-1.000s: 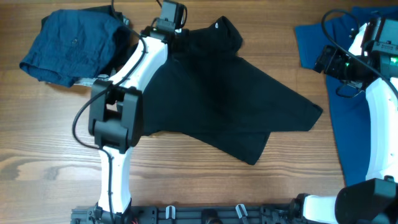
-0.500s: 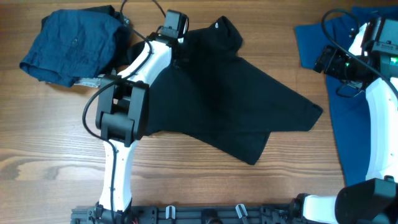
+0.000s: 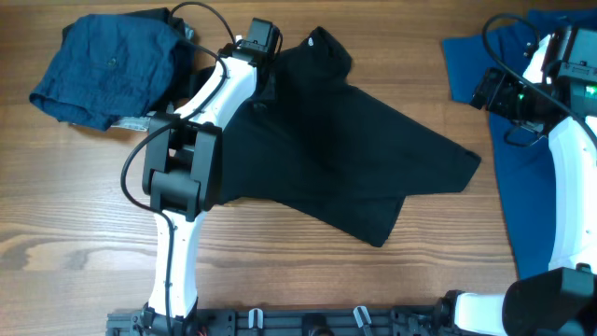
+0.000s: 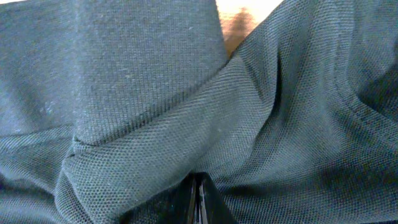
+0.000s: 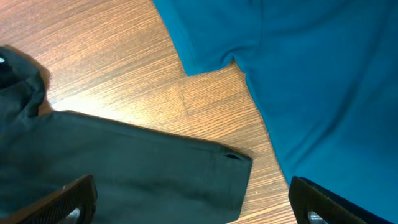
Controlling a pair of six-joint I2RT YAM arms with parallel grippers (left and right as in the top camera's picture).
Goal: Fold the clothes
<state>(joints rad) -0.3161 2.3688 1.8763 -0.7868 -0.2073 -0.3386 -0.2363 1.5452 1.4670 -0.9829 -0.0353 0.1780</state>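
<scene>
Next, my right gripper grabs the sleeve near its end by the shirt's far edge, to straighten out the black shirt (image 3: 345, 159) for folding.
The black shirt (image 3: 345, 159) lies spread across the middle of the table, collar (image 3: 322, 47) at the far side. My left gripper (image 3: 265, 82) is at the shirt's far left part, shut on a fold of its black fabric (image 4: 186, 124); in the left wrist view the fingers (image 4: 198, 202) meet under bunched cloth. My right gripper (image 3: 485, 91) hovers open at the right. Between its wide-apart fingers (image 5: 68, 199) lie the black shirt's sleeve end (image 5: 155, 174) and bare wood.
A dark blue garment (image 3: 107, 65) lies crumpled at the far left corner. A royal blue garment (image 3: 536, 187) is spread at the right edge under the right arm, and fills the upper right (image 5: 311, 62) of the right wrist view. The rail (image 3: 308, 322) runs along the front edge.
My left gripper has shifted a little, dragging the shirt with it. The collar and the right tip have slid slightly left and away. The right arm has not moved.
</scene>
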